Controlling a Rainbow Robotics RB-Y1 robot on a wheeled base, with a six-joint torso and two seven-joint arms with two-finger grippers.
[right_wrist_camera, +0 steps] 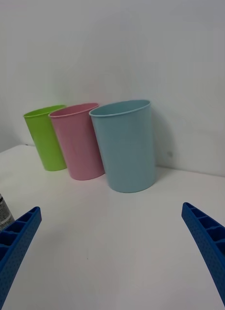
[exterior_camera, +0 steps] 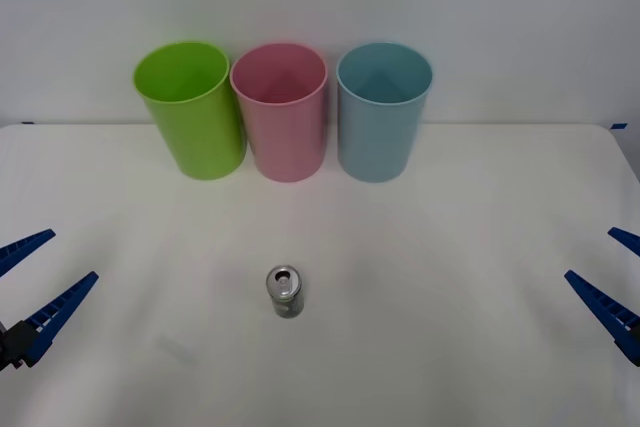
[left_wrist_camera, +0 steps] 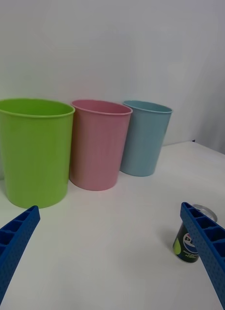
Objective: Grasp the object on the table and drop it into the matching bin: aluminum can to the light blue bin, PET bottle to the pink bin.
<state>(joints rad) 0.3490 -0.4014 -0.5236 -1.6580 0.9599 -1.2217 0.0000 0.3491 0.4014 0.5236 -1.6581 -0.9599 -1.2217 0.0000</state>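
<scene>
The aluminum can has to drop into the light blue bin (exterior_camera: 381, 110), so my right gripper should next grab the can by its round side (exterior_camera: 288, 304).
A small aluminum can (exterior_camera: 286, 292) stands upright on the white table (exterior_camera: 450, 247), near the middle and toward the front; it also peeks out as the can (left_wrist_camera: 186, 244) behind a finger and the can (right_wrist_camera: 2, 213) at a picture edge. At the back stand the pink bin (exterior_camera: 281, 112) and, to its right, the light blue bin (exterior_camera: 381, 110). My left gripper (exterior_camera: 38, 279) waits open at the table's left edge. My right gripper (exterior_camera: 612, 275) waits open at the right edge. Both are far from the can and hold nothing.
A lime green bin (exterior_camera: 191, 107) stands left of the pink one; the three bins almost touch in a row against the white wall. Open tabletop lies between the can and the bins.
</scene>
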